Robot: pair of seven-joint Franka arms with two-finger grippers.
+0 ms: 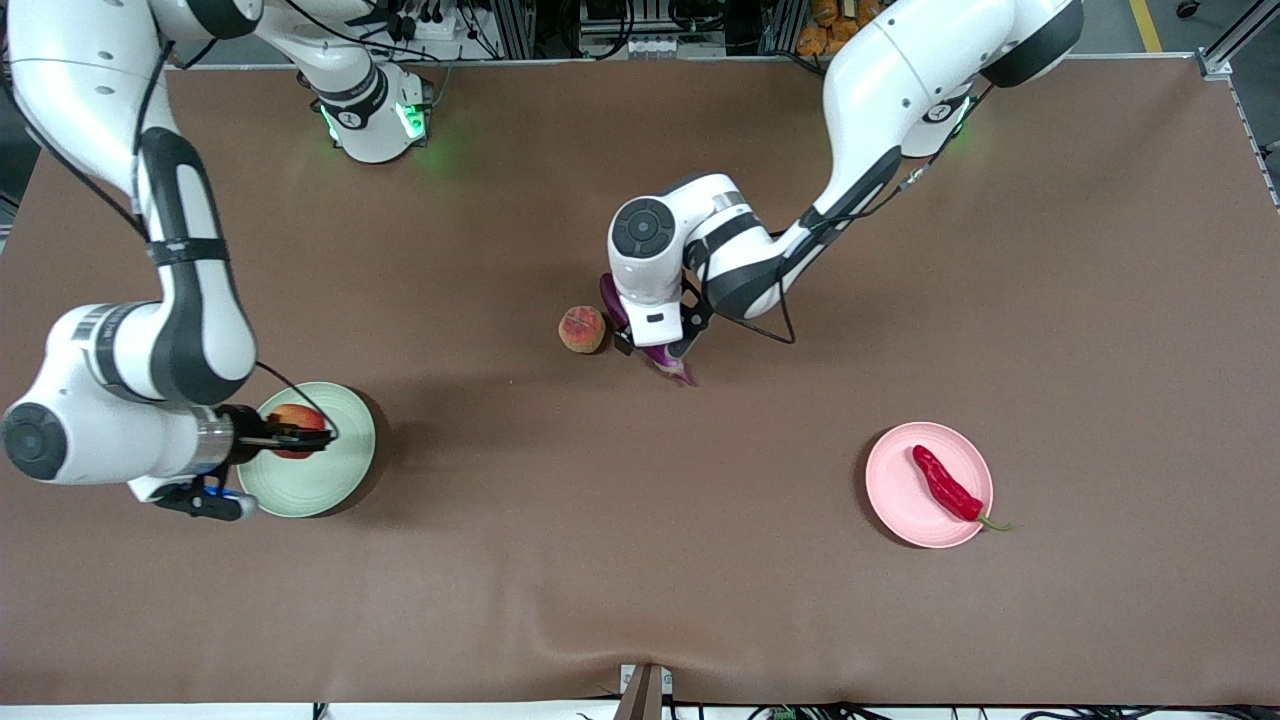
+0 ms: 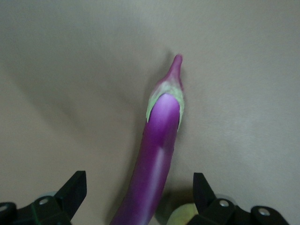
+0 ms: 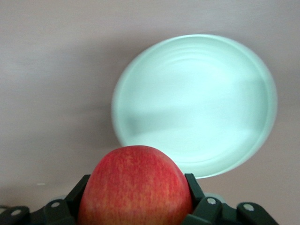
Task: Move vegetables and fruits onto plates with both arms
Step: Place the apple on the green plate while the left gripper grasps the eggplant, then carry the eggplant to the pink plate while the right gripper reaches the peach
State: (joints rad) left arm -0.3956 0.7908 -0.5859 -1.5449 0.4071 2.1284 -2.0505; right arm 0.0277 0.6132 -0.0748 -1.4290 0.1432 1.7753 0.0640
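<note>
The purple eggplant needs to go to the pale pink plate. My left gripper will grab the eggplant's body below the green cap (image 2: 151, 168) for that.
My right gripper (image 1: 300, 437) is shut on the round red-yellow fruit (image 1: 296, 428) and holds it over the pale green plate (image 1: 335, 480). In the right wrist view the fruit (image 3: 136, 187) sits between the jaws above the green plate (image 3: 197, 103). My left gripper (image 1: 655, 350) is open, low over the purple eggplant (image 1: 668, 360) on the table. In the left wrist view the eggplant (image 2: 157, 159) lies between the spread fingers, apart from both. The peach (image 1: 582, 329) lies beside the eggplant, toward the right arm's end. The red chili pepper (image 1: 945, 484) lies on the pale pink plate (image 1: 895, 495).
The brown table (image 1: 640, 580) has a cloth wrinkle near its front edge. The arm bases stand along the table edge farthest from the front camera.
</note>
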